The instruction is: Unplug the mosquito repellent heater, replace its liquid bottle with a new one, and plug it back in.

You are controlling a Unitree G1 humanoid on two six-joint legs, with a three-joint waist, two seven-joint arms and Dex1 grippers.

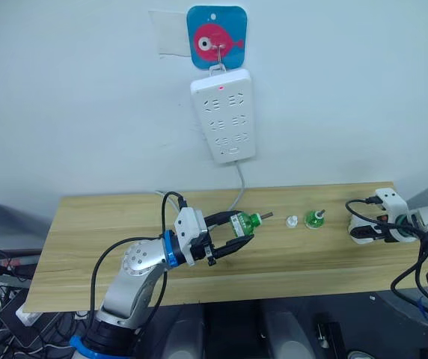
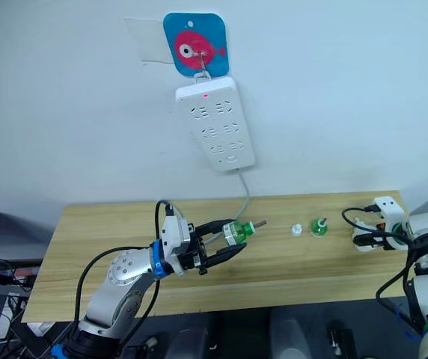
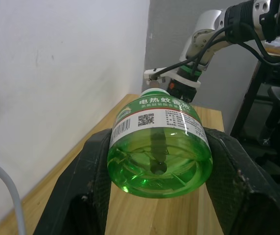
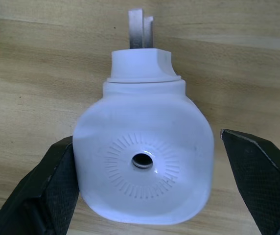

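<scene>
My right gripper grabs the heater by its white housing (image 4: 142, 183) next, so the heater's metal prongs stay free to go back in.
My left gripper (image 1: 241, 228) is shut on a green liquid bottle (image 1: 242, 223), held sideways well above the table with its wick pointing right; its label and clear green base (image 3: 159, 161) face the left wrist camera. The white mosquito repellent heater (image 4: 142, 161) lies unplugged on the wood at the table's right end, vent hole facing up and prongs pointing away. My right gripper (image 1: 373, 229) stands open around it: one finger touches its side, the other is a little apart. Another green bottle (image 1: 315, 219) stands upright between the two grippers, with a small white cap (image 1: 292, 221) beside it.
A white power strip (image 1: 223, 116) hangs on the wall from a hook on a blue fish sticker (image 1: 215, 37), its red light on. Its grey cable (image 1: 238, 187) drops onto the wooden table (image 1: 109, 247).
</scene>
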